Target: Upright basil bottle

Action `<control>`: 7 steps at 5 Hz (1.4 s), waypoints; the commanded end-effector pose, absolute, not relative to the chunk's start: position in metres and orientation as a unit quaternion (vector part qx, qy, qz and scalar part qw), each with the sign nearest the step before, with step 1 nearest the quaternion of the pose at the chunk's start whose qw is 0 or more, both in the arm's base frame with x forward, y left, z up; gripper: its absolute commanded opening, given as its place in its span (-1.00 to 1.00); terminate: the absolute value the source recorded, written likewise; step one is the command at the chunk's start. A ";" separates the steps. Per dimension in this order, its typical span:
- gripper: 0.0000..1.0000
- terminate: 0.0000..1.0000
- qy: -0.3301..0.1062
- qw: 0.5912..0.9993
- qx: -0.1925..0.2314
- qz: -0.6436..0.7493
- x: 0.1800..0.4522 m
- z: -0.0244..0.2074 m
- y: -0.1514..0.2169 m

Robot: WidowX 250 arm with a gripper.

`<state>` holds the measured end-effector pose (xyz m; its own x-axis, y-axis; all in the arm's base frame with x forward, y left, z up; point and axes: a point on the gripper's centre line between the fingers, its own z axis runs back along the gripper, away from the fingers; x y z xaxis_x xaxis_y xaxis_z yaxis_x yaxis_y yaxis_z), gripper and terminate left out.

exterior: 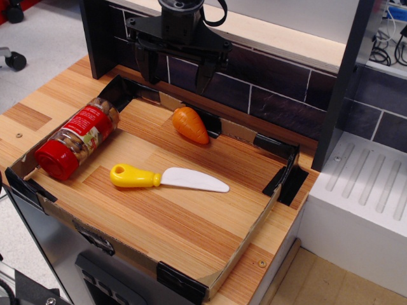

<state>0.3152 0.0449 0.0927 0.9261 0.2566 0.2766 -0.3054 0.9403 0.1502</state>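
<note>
The gripper takes hold of the jar by its red cap next, to stand the jar upright on the wooden countertop.
The jar of nuts lies on its side at the left of the wooden tray, against the left wall. Its red cap points toward the front left, its clear body with red label and brownish nuts points toward the back. My gripper hangs above the tray's back edge, well behind and to the right of the jar. Its two dark fingers stand apart with nothing between them.
A yellow-handled toy knife with a white blade lies in the middle of the tray. An orange toy carrot lies near the back wall, just below my gripper. A dark tiled wall rises behind. A white drainer stands to the right.
</note>
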 end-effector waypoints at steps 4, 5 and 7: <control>1.00 -1.00 -0.108 0.993 0.042 0.038 0.233 0.129 0.092; 1.00 -1.00 -0.079 0.996 0.041 0.015 0.217 0.118 0.105; 1.00 -1.00 -0.036 0.998 0.033 -0.030 0.201 0.085 0.119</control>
<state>0.1969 0.1130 0.0749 0.9968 -0.0606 0.0527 0.0579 0.9970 0.0514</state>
